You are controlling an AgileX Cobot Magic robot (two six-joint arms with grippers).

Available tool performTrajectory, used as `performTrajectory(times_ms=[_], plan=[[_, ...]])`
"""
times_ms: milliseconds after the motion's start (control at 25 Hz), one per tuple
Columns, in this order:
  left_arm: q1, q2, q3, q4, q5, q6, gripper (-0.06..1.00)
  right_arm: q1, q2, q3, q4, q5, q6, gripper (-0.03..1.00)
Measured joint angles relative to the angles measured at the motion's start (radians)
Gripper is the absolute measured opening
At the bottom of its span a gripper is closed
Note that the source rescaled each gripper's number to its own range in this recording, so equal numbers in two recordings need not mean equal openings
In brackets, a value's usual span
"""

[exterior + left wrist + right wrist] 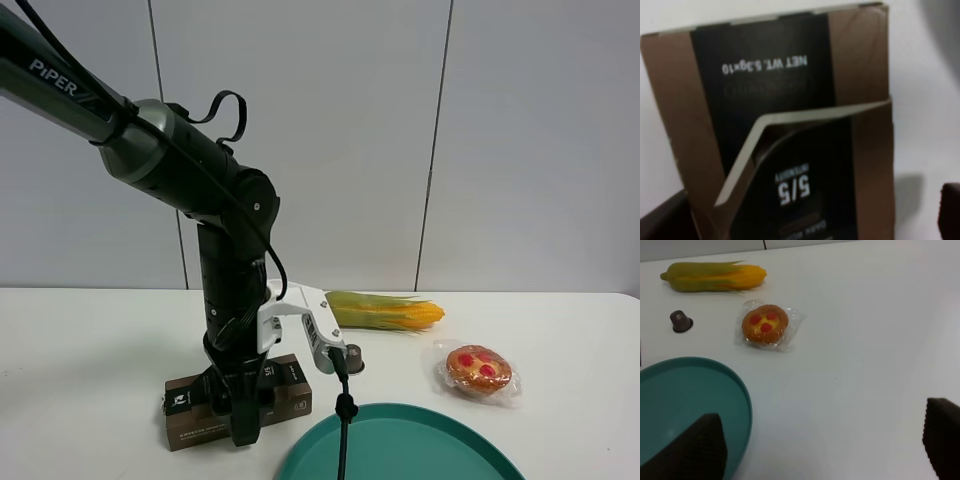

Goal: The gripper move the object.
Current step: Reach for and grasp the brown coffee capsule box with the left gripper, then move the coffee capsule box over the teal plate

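The left gripper needs to grab the brown cardboard box by its middle next, so that it can move the box over to the teal plate.
The long brown cardboard box with a black label lies flat on the white table at the front left. My left gripper points straight down onto it, its black jaws straddling the box's middle. In the left wrist view the box fills the frame, with white print and a peaked flap. One dark fingertip shows beside one edge and the other stands off the far edge, so the gripper is open. My right gripper is open and empty above the table.
A teal plate sits at the front, right of the box; it also shows in the right wrist view. A small brown capsule, a corn cob and a wrapped pastry lie behind and to the right.
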Motion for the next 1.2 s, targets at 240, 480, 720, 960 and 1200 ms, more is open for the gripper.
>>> performTrajectory(times_ms=[240,480,720,960,1200], plan=[[0.0,0.005,0.0,-0.004,-0.011,0.013,0.95,0.0,0.0,0.0,0.0,0.0,0.0,1.0],[0.0,0.005,0.0,-0.004,-0.034,0.026,0.35,0.0,0.0,0.0,0.0,0.0,0.0,1.0],[0.0,0.005,0.0,-0.004,-0.051,0.033,0.29,0.0,0.0,0.0,0.0,0.0,0.0,1.0],[0.0,0.005,0.0,-0.004,-0.072,0.034,0.29,0.0,0.0,0.0,0.0,0.0,0.0,1.0],[0.0,0.005,0.0,-0.004,-0.075,0.035,0.28,0.0,0.0,0.0,0.0,0.0,0.0,1.0]])
